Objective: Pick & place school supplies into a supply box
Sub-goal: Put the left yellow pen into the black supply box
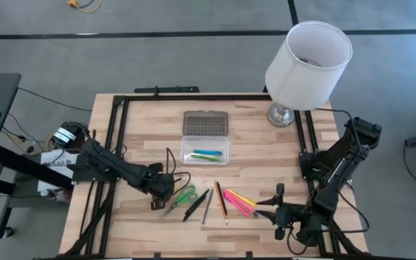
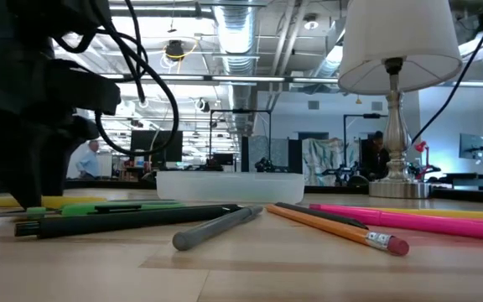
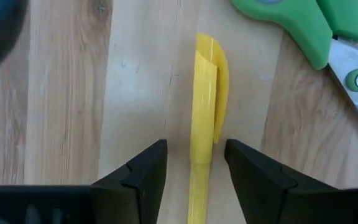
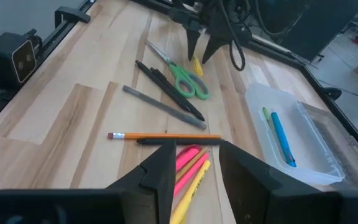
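I will put the yellow pen away in the supply box, so my left gripper will next grab it where its cap [image 3: 202,146] meets the barrel.
My left gripper [image 3: 194,165] is open and low over the table, with one finger on each side of a yellow pen [image 3: 205,106] that lies flat on the wood. I see a gap at each finger. It also shows in the high view [image 1: 159,193]. Green-handled scissors [image 1: 183,196] lie just beside it. A black pen [image 1: 196,204], a grey pencil [image 1: 207,206], an orange pencil [image 1: 222,201] and pink and yellow highlighters [image 1: 239,202] lie in a row. My right gripper [image 4: 194,165] is open above the highlighters [image 4: 188,165]. The clear supply box [image 1: 205,149] holds a blue and a green pen.
The box's grey ribbed lid [image 1: 205,123] lies open behind it. A white lamp [image 1: 305,61] stands at the table's far right. A black frame rail [image 1: 193,97] runs round the table's edges. Bare wood lies left of my left gripper and along the near edge.
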### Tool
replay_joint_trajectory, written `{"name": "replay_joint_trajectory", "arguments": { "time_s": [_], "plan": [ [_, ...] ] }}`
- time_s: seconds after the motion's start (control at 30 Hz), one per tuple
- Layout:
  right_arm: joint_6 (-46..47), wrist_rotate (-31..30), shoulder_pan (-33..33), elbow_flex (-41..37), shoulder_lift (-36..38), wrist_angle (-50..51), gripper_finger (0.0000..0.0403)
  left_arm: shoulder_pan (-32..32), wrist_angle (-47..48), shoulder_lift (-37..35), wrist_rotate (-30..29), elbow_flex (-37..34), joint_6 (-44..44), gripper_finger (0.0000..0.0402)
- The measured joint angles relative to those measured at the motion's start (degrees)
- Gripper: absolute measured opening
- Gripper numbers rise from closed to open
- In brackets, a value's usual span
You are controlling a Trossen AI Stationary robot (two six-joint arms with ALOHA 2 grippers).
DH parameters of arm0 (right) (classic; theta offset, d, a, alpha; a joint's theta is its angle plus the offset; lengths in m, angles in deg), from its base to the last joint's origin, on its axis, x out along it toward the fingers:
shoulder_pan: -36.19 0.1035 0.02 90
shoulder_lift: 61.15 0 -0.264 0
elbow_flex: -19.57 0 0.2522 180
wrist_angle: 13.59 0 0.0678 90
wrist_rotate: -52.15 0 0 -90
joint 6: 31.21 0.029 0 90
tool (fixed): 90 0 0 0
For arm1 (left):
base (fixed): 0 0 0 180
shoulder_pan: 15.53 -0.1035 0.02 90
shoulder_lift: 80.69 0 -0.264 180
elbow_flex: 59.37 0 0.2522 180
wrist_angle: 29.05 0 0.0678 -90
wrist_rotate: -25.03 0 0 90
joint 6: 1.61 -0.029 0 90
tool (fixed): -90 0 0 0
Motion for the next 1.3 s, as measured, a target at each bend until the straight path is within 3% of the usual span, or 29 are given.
{"name": "replay_joint_trajectory", "arguments": {
  "time_s": [0.2,0.63,0.93,1.03,1.3],
  "plan": [
    [-0.02,-0.02,-0.42,0.00,-1.02,0.35,0.0118,-0.83,-0.23,0.06,1.23,0.00,-0.76,0.0158],
    [-0.07,-0.02,-0.26,0.00,-1.02,0.28,0.0118,-1.04,-0.78,0.15,1.39,0.00,1.29,0.0058],
    [-0.11,-0.04,-0.28,0.00,-1.02,0.20,0.0118,-1.04,-0.39,-0.08,1.11,0.07,1.68,0.0042],
    [-0.11,-0.04,-0.26,0.00,-1.02,0.20,0.0118,-0.70,-0.23,-0.85,-0.17,0.02,1.75,0.0041],
    [-0.11,-0.07,-0.28,0.00,-1.02,0.17,0.0118,1.10,3.98,-1.99,-10.09,4.50,-0.28,0.0034]
  ]
}}
